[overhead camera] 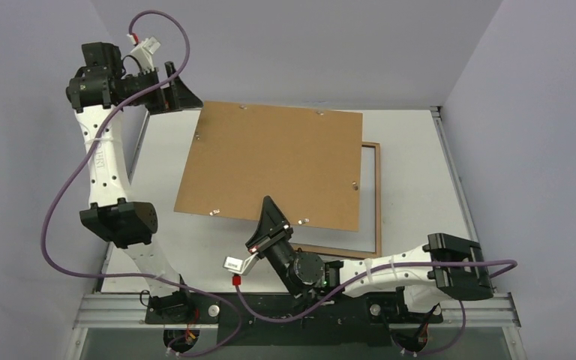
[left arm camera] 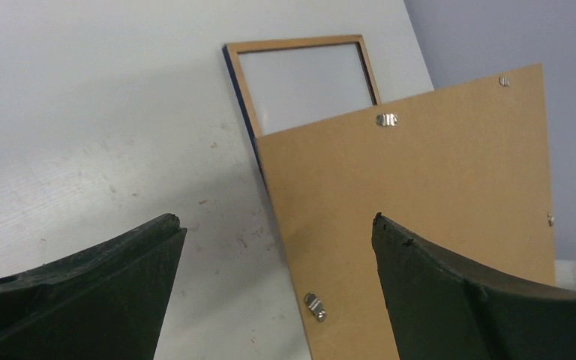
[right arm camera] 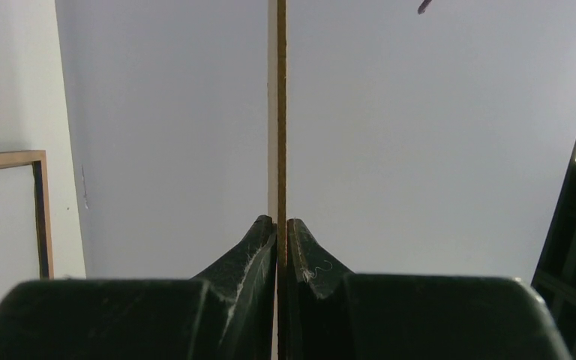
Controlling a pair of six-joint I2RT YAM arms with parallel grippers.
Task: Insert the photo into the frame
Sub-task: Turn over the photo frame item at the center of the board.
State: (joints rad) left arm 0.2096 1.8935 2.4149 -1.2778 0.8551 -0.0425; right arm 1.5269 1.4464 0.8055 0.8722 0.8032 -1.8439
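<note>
I will grab the backing board (overhead camera: 270, 161) by its short edge near the clip (overhead camera: 194, 138) with my left gripper next. The board's opposite edge then stays free to go into the frame.
My right gripper (overhead camera: 271, 212) is shut on the near edge of the plain brown backing board (overhead camera: 270, 161) and holds it tilted above the table. In the right wrist view the board (right arm camera: 281, 112) runs edge-on out of my right gripper (right arm camera: 280, 222), with a thin pale strip against its left face; I cannot tell what that strip is. The frame (overhead camera: 379, 196) lies flat on the table, wood-brown side up, mostly under the board. My left gripper (overhead camera: 180, 90) is open and empty at the far left. Its wrist view shows the frame (left arm camera: 300, 43) and the board (left arm camera: 435, 202). The photo's beach print is not visible.
The board carries small metal turn clips (left arm camera: 315, 307) along its edges. Grey walls close in the table on the left, back and right. The table's metal rail (overhead camera: 300, 307) runs along the near edge by the arm bases.
</note>
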